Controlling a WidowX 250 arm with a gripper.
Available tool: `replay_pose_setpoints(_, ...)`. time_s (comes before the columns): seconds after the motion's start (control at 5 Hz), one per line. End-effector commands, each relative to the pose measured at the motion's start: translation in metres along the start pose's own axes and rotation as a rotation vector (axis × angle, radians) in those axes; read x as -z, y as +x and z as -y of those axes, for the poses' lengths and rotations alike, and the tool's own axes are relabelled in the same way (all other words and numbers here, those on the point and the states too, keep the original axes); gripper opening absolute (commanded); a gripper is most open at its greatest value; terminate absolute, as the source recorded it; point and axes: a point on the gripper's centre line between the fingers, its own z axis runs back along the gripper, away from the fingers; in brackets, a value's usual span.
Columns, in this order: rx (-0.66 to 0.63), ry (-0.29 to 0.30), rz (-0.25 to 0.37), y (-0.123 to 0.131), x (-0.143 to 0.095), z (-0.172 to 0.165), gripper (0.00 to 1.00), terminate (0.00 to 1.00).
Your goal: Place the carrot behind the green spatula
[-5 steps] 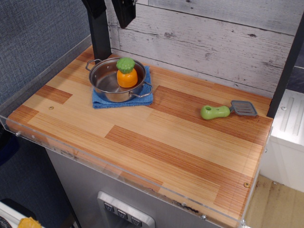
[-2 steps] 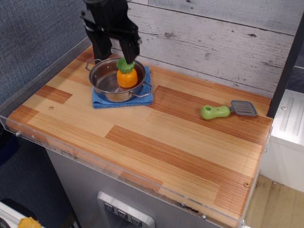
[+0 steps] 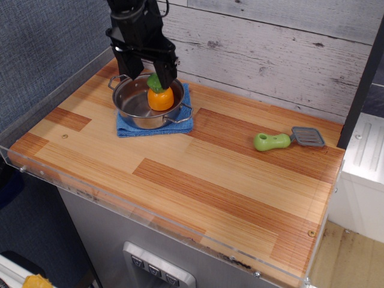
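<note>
My gripper is to grab the carrot by its green leafy cap (image 3: pixel 157 83) next, so that it can place the carrot behind the green spatula (image 3: pixel 282 140).
The carrot (image 3: pixel 160 98), squat and orange with a green leafy cap, sits inside a steel pot (image 3: pixel 135 105) at the back left of the wooden counter. My black gripper (image 3: pixel 149 78) hangs open directly over the pot, its fingers straddling the carrot's green cap, one on the left and one on the right. I cannot tell whether the fingers touch the cap. The green spatula (image 3: pixel 282 140) lies at the right side of the counter, lime handle pointing left and grey slotted blade to the right, far from the gripper.
The pot stands on a folded blue cloth (image 3: pixel 181 125). A whitewashed plank wall (image 3: pixel 270 54) rises behind the counter. A clear plastic rim (image 3: pixel 150 219) edges the front and right sides. A dark post (image 3: pixel 362 84) stands at the right edge.
The gripper has come down from above the back wall to the pot and now brackets the carrot's cap. The carrot, pot and spatula have not moved.
</note>
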Motion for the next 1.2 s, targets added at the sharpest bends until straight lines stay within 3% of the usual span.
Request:
replay_pose_setpoints(0.0, -0.020, 0.027, 0.024, 0.010, 0.003, -0.010, 1.00, 0.00)
replay_pose_setpoints(0.2, -0.012, 0.034, 0.011, 0.008, 0.005, -0.008, 0.00, 0.00)
replay_pose_setpoints(0.8, -0.001, 0.048, 0.017, 0.009, -0.003, -0.003, 0.00, 0.00)
replay_pose_setpoints(1.0, 0.016, 0.078, 0.020, 0.013, -0.021, -0.001, 0.00, 0.00)
